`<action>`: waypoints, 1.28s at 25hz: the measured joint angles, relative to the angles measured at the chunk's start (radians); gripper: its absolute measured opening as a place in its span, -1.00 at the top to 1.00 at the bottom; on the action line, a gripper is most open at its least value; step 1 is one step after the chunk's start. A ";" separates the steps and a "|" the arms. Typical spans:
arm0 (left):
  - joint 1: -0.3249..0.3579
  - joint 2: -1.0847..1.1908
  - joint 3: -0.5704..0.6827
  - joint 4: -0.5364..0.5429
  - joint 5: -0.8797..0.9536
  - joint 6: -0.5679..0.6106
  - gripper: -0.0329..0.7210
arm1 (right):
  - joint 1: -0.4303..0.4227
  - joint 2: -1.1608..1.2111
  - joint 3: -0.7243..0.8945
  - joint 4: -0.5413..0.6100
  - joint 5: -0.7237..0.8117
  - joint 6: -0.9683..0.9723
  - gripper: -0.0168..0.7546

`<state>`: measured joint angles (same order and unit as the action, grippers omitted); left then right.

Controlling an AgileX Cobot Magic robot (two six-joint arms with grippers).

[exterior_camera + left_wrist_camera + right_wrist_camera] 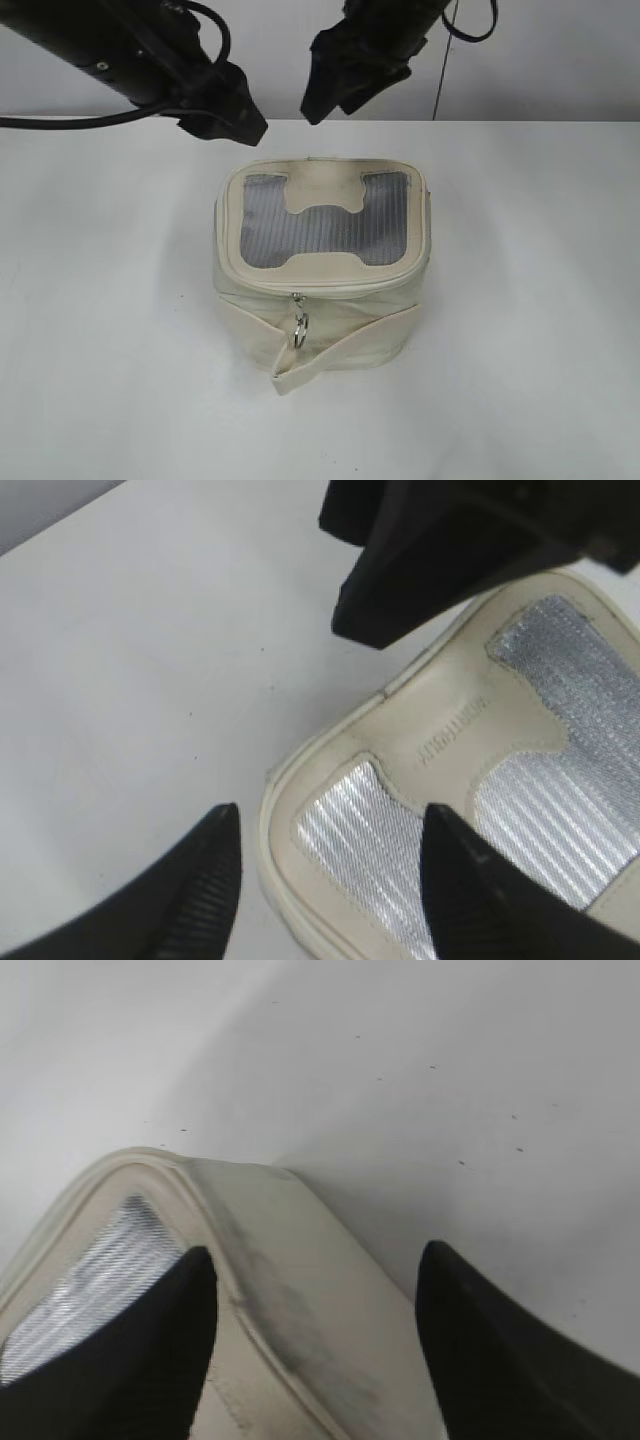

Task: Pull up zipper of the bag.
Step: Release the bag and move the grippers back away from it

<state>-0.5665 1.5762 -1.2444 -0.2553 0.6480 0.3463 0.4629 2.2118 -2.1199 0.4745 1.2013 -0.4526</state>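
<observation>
The mesh top spreads flat and wide between the lid's edges, so the left gripper needs to grab the lid by its raised back rim (265, 167) (325, 735) next.
The cream-white bag (320, 270) stands in the middle of the white table, lid up, with grey mesh in an H shape and two cream patches. The zipper (330, 287) runs along the lid rim; a slider with silver ring pulls (298, 325) hangs at the front. A cream strap (345, 352) crosses the front. My left gripper (225, 110) is open, hovering above the bag's back left corner (300, 810). My right gripper (335, 75) is open and empty above the back right, over the bag's side (300, 1280). It also shows in the left wrist view (440, 550).
The white table (110, 330) spreads around the bag on all sides. A grey wall stands behind. Black cables hang from both arms at the back.
</observation>
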 joint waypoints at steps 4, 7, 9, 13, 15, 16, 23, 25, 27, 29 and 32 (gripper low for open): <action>0.000 0.099 -0.123 0.000 0.044 0.068 -0.25 | -0.098 0.000 -0.003 0.000 0.003 0.026 -0.33; 0.000 0.181 -0.247 -0.003 0.110 0.112 -0.25 | -0.160 0.000 -0.003 0.007 0.003 0.061 -0.33; 0.000 0.238 -0.318 -0.005 0.162 0.132 -0.27 | -0.191 -0.001 -0.003 0.007 0.003 0.070 -0.32; 0.000 0.355 -0.475 -0.035 0.291 0.175 -0.29 | -0.213 -0.010 -0.003 -0.006 0.004 0.090 -0.29; 0.000 0.405 -0.545 -0.073 0.357 0.215 -0.29 | -0.214 -0.021 -0.003 -0.028 0.005 0.102 -0.28; 0.000 0.429 -0.572 -0.099 0.385 0.236 -0.29 | -0.214 -0.029 -0.002 -0.044 0.006 0.107 -0.27; 0.000 0.534 -0.716 -0.220 0.517 0.342 -0.29 | -0.214 -0.137 0.124 -0.128 0.008 0.117 -0.27; 0.000 0.556 -0.741 -0.234 0.521 0.353 -0.29 | -0.214 -0.169 0.178 -0.136 0.008 0.118 -0.27; 0.000 0.578 -0.761 -0.248 0.525 0.368 -0.29 | -0.214 -0.202 0.233 -0.140 0.009 0.118 -0.27; 0.000 0.598 -0.775 -0.268 0.529 0.379 -0.29 | -0.214 -0.234 0.288 -0.140 0.009 0.120 -0.27; 0.000 0.630 -0.794 -0.306 0.547 0.398 -0.29 | -0.214 -0.287 0.379 -0.141 0.009 0.123 -0.27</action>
<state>-0.5665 2.2057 -2.0383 -0.5611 1.1948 0.7441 0.2490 1.9245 -1.7405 0.3338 1.2104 -0.3300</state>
